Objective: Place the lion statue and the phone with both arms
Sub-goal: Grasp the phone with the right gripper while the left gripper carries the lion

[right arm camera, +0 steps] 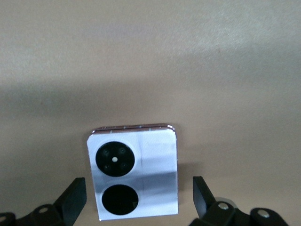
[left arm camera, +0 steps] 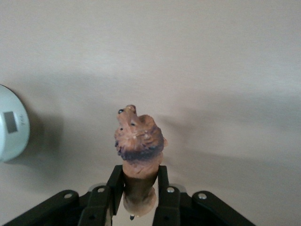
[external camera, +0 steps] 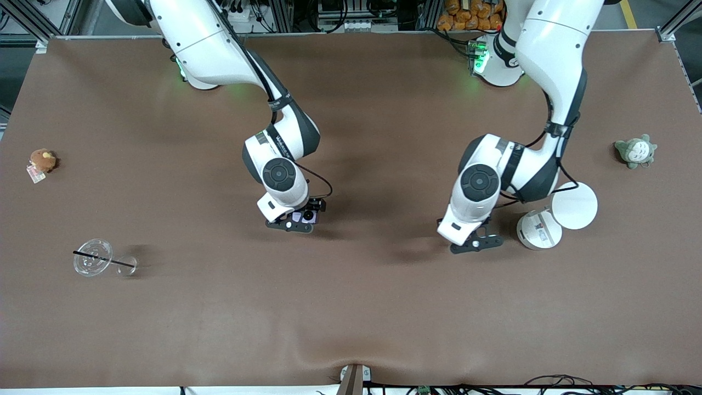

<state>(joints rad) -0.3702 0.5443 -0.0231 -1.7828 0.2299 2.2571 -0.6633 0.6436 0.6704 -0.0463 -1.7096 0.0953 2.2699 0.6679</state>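
Observation:
My left gripper should stay closed on the lion statue (left arm camera: 138, 136) and next move about 10 cm across, toward the white container's side (left arm camera: 11, 125), and about 4 cm down. The statue is still hanging above the table, so it's too early to let go.
My left gripper (external camera: 476, 241) is low over the table's middle, toward the left arm's end. In the left wrist view it (left arm camera: 139, 178) is shut on the lion statue (left arm camera: 138, 141), a reddish-brown figurine whose darker head sticks out past the fingers. The front view hides the statue under the hand. My right gripper (external camera: 299, 219) is low over the phone (external camera: 303, 216). In the right wrist view the pale lavender phone (right arm camera: 150, 165) lies flat on the table with its two black lenses up. The gripper (right arm camera: 136, 194) is open, and a finger (right arm camera: 73, 197) stands clear of each side of the phone.
A white round container (external camera: 539, 229) and its lid (external camera: 574, 206) lie beside my left gripper; the container also shows in the left wrist view (left arm camera: 11, 123). A grey-green plush (external camera: 635, 151) sits at the left arm's end. A brown plush (external camera: 42, 161) and a clear cup with straw (external camera: 94, 257) sit at the right arm's end.

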